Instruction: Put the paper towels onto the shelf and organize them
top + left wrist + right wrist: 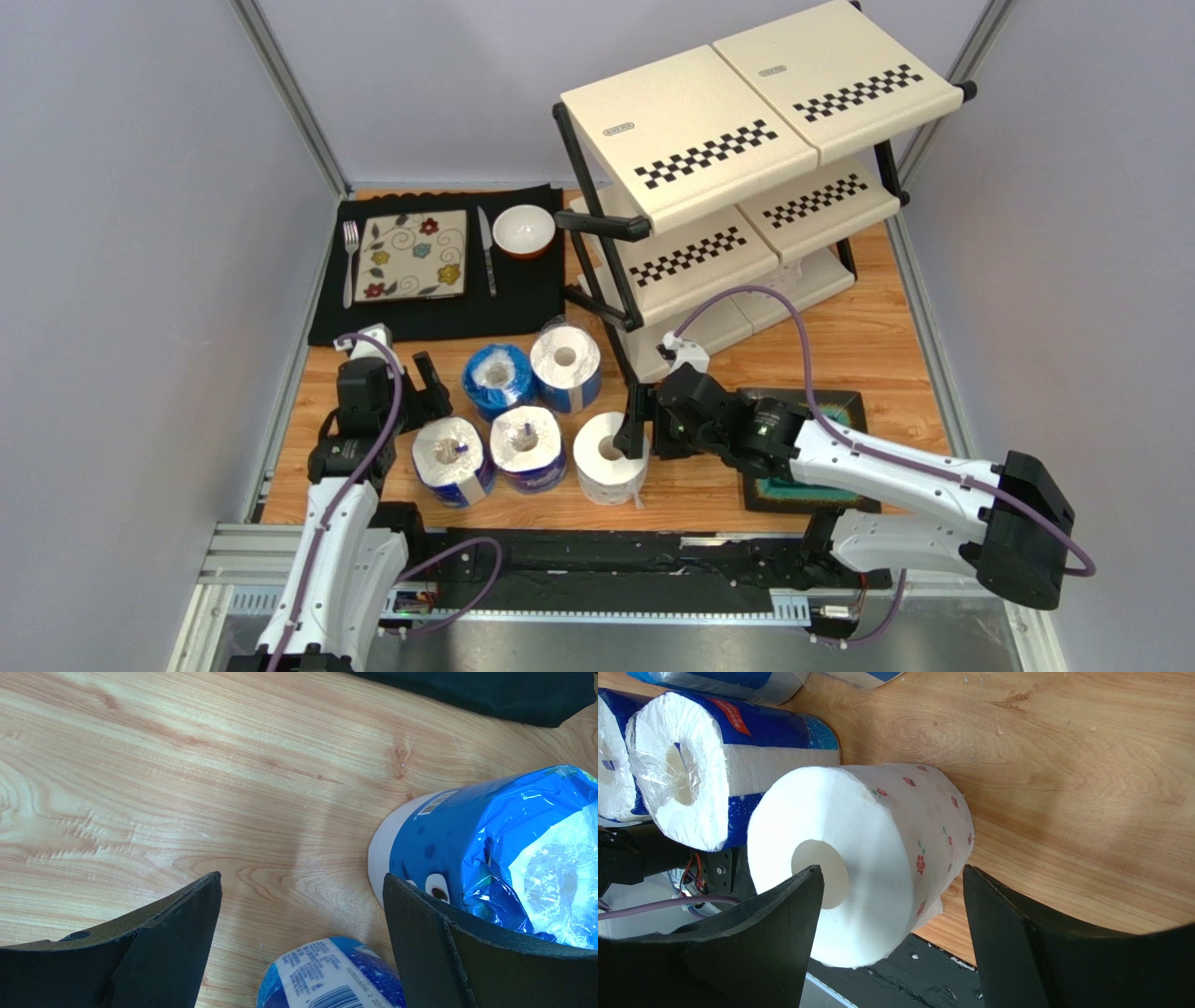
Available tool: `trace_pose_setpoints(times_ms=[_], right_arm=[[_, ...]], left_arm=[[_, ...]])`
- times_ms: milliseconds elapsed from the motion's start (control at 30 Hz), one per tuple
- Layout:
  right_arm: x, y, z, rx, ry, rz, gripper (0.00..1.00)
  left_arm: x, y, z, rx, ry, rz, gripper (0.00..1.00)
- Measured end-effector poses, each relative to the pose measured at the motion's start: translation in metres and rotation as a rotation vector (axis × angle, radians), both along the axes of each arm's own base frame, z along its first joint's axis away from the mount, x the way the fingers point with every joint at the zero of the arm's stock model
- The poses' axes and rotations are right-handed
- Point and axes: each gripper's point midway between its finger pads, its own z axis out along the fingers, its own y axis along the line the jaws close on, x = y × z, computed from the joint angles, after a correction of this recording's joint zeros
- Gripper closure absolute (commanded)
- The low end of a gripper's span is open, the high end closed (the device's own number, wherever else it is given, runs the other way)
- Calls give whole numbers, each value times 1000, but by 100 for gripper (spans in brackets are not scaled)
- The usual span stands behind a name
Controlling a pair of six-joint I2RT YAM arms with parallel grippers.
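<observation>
One finger of my right gripper is at the roll's core hole and one outside the roll, so it is time to close, which would catch the roll.
Five paper towels stand on end on the wooden table. Four are in blue wrappers (498,378) (565,364) (452,462) (528,448); one plain white roll (610,457) with small red flowers stands at the front. The cream checkered shelf (701,133) stands at the far right. My left gripper (432,392) is open and empty, just left of the blue rolls; its wrist view shows one wrapped roll (505,840) by the right finger and another (330,980) below. My right gripper (638,427) is open at the white roll's (878,833) right side, without touching it.
A black placemat (533,287) at the far left holds a flowered plate (413,256), fork, knife and a bowl (523,228). A green square tray (842,409) lies under my right arm. The table's front edge and a black rail (631,560) run just in front of the white roll.
</observation>
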Motion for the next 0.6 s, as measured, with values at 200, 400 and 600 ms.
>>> trace_pose_setpoints(times_ms=[200,400,600], right_arm=[[1,3,-4,-7,4,2,28],[1,3,-10,-24,16,0,39],[1,6,-10,-10,22,-11,65]], left_arm=[[0,0,0,0,0,1,7],[0,0,0,0,0,0,7],[0,0,0,0,0,0,7]])
